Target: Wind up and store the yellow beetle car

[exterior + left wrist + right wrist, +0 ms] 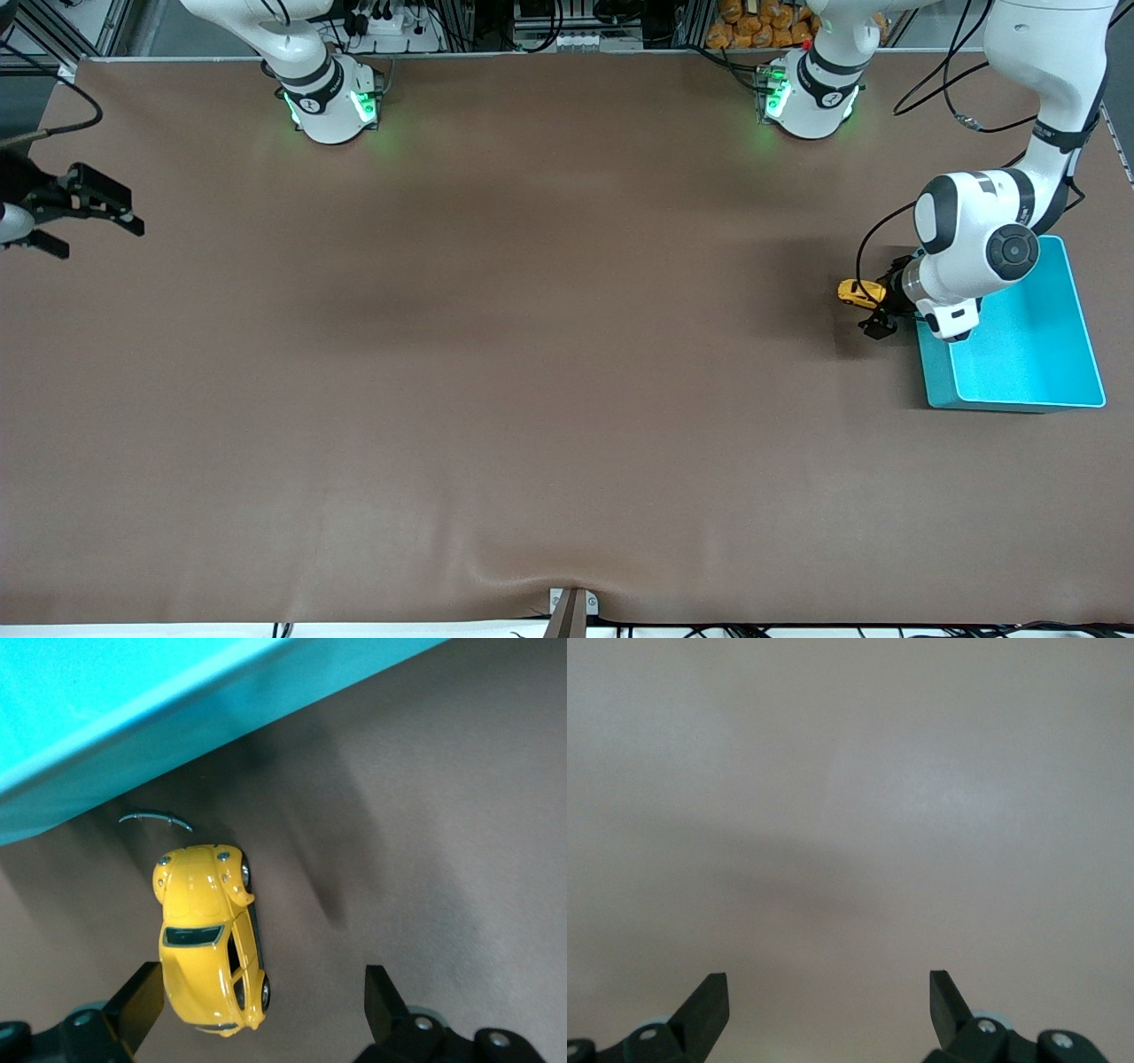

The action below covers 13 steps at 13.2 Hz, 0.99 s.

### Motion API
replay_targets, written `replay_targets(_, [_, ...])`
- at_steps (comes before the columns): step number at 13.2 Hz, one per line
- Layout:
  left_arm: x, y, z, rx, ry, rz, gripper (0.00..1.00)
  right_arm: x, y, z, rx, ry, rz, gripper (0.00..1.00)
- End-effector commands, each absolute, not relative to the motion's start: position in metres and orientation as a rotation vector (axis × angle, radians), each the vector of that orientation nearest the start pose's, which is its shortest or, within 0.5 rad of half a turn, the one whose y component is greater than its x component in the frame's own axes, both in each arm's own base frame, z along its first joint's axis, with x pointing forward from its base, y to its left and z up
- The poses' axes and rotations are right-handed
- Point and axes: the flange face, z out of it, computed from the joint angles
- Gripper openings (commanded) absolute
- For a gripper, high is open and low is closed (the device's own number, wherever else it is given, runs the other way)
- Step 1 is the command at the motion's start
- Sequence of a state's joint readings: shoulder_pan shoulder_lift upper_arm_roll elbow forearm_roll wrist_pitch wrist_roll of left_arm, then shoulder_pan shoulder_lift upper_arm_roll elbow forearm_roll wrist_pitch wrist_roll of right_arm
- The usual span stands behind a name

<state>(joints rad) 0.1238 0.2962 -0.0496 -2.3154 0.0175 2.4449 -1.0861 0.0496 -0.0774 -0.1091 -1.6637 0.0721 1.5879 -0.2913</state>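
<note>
My left gripper grabs the yellow beetle car [861, 291] by its door sides next, to store the car in the turquoise bin [1019, 390].
The yellow beetle car [861, 291] stands on the brown table, close beside the turquoise bin [1019, 390] on the side toward the right arm's end. My left gripper [873, 310] is open and low over the car. In the left wrist view the car [208, 935] lies between the open fingers, close to one fingertip [142, 997] and well apart from the other; the gripper [261, 1001] holds nothing. My right gripper [97, 237] waits open and empty over the right arm's end of the table; in its own view [828, 997] only bare table shows.
The bin's turquoise wall [133, 709] is right beside the car. A thin dark curved piece [155, 818] lies on the table between the car and the bin. The brown table [532, 354] stretches wide between the two arms.
</note>
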Motion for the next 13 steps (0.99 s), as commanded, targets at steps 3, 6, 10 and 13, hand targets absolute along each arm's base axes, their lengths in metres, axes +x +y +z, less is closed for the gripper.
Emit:
replay_targets(3, [0.501, 0.038, 0.195, -2.53, -1.711, 0.224, 1.0, 0.507, -0.025, 0.641, -3.081, -0.285, 0.013, 1.0])
replay_targets(6, [0.496, 0.038, 0.191, -2.526, -1.696, 0.236, 1.0, 0.501, -0.032, 0.655, -3.085, -0.21, 0.047, 1.0])
replay_targets(10, [0.491, 0.04, 0.187, -2.498, -1.709, 0.242, 1.0, 0.5, -0.022, 0.673, -3.097, -0.131, 0.038, 1.0])
replay_targets(13, [0.49, 0.043, 0.184, -2.488, -1.716, 0.249, 0.96, 0.498, -0.015, 0.672, -3.099, -0.121, 0.08, 1.0])
